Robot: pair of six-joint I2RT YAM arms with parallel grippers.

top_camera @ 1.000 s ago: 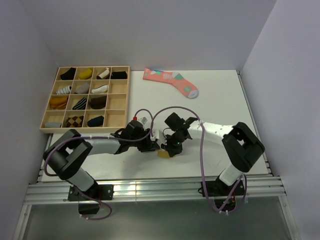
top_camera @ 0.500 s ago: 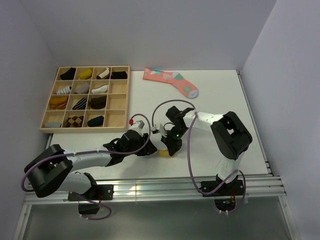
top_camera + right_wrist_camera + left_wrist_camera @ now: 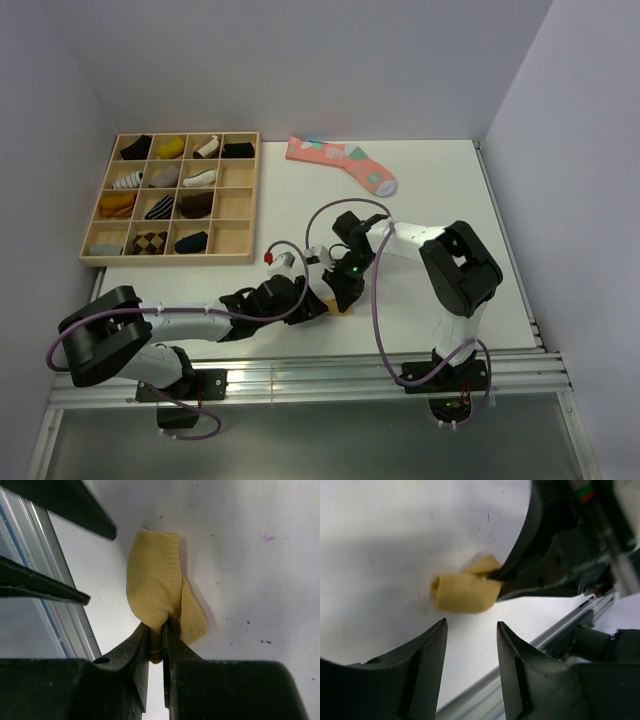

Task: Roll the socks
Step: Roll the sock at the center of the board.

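I will next pinch the rolled mustard-tan sock across its bundle point(image 3: 336, 308) point(image 3: 461, 593) with my left gripper to bring it rolled to the tray, leaving the sock's end to the right gripper.
A mustard-tan sock point(image 3: 152, 575), rolled into a short bundle, lies on the white table near its front edge. My right gripper point(image 3: 156, 627) is shut on one end of the roll. In the left wrist view the sock point(image 3: 465, 591) sits just beyond my left gripper point(image 3: 470, 622), which is open with only bare table between its fingers. From above, the left gripper point(image 3: 312, 305) and right gripper point(image 3: 346, 297) meet over the sock point(image 3: 336, 308), which they mostly hide. No black sock shows on the table.
A wooden compartment tray point(image 3: 252, 200) holding several rolled socks stands at the back left. A long pink sock point(image 3: 345, 165) with teal and white patches lies at the back. The aluminium rail point(image 3: 300, 375) runs along the table's near edge, close to the grippers.
The left arm has swung lower toward the near edge, and its gripper now points at the sock from the left. The right gripper has kept its hold and stayed in place.
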